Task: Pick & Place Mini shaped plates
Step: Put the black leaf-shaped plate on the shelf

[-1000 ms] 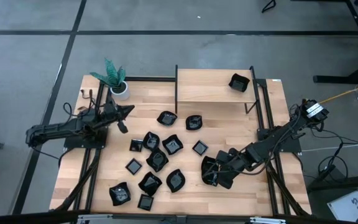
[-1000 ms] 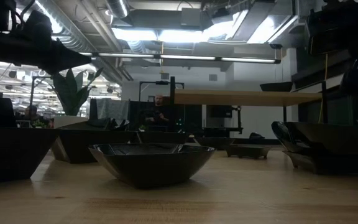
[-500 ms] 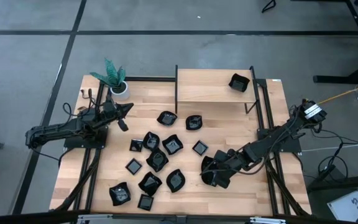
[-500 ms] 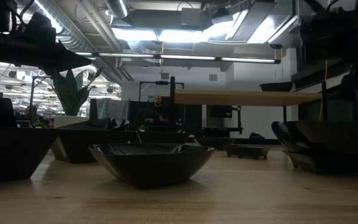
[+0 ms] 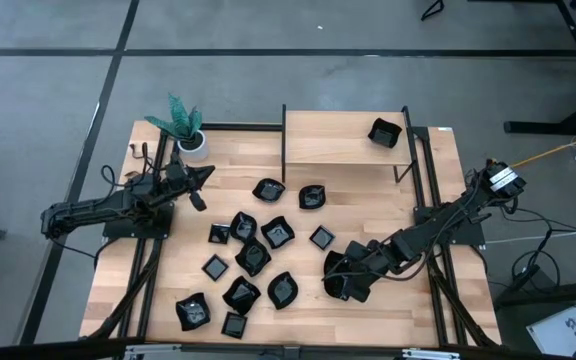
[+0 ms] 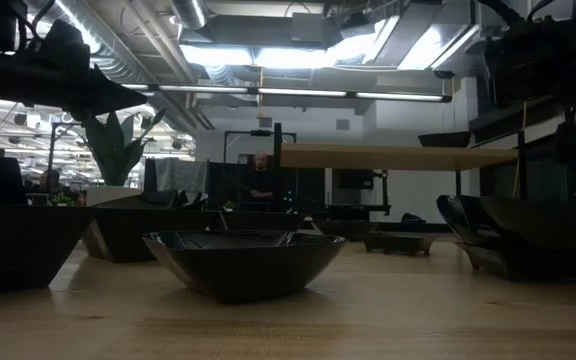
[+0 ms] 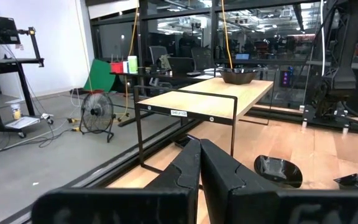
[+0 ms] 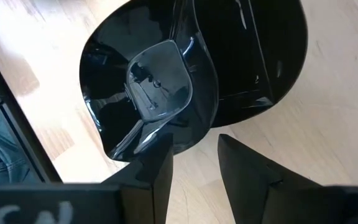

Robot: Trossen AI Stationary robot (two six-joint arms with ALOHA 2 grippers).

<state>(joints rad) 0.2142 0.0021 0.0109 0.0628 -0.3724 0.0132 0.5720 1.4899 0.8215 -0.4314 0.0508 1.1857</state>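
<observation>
The leaf-like plate needs to go to the raised shelf. My right gripper needs to pick up the plate by its rim next.
Several glossy black mini shaped plates (image 5: 253, 255) lie scattered on the wooden table's middle, and one (image 5: 384, 132) stands on the raised shelf (image 5: 343, 138). At the right, two plates overlap: a leaf-like one (image 8: 154, 93) lies partly on a rounder one (image 8: 253, 56). My right gripper (image 8: 194, 163) slants down over them, open, its fingertips at the leaf-like plate's near rim, with bare wood showing between them. My left gripper (image 7: 199, 152) hovers level at the table's left, shut and empty, pointing toward the shelf. My right gripper's one fingertip (image 8: 160, 155) shows against the leaf-like plate's near rim (image 8: 179, 148); whether it touches the rim I cannot tell. The plate lies on the table and on the other plate.
A white pot with a green plant (image 5: 194, 143) stands at the far left corner. The shelf's black frame legs (image 5: 284, 150) rise from the table's far middle. One plate (image 6: 243, 260) fills the low view's foreground. Bare wood lies between the right plates and the near edge.
</observation>
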